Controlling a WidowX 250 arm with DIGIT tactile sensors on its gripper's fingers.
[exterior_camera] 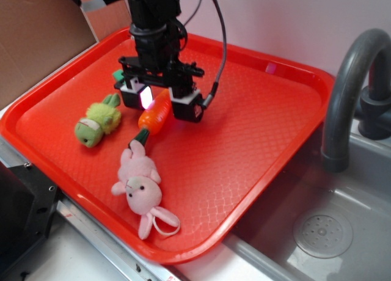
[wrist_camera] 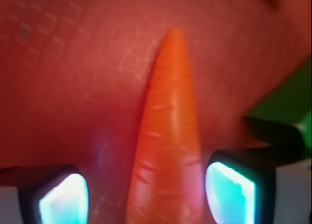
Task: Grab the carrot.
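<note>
My gripper should close, because my gripper's lit fingers are on either side of the carrot. Closing now would hold the orange carrot (exterior_camera: 156,115).
The orange carrot (exterior_camera: 156,115) lies on the red tray (exterior_camera: 256,110), its green stem end pointing toward the pink plush. My gripper (exterior_camera: 160,102) is lowered over it with one finger on each side. In the wrist view the carrot (wrist_camera: 168,136) runs up between the two lit fingertips (wrist_camera: 229,192). The right finger is close against it and a gap shows on the left. The gripper (wrist_camera: 146,195) is open around the carrot.
A green plush (exterior_camera: 98,122) lies left of the carrot and a pink bunny plush (exterior_camera: 142,186) in front of it. A green block (exterior_camera: 117,76) sits behind the left finger. A grey faucet (exterior_camera: 348,91) and sink (exterior_camera: 324,232) are to the right.
</note>
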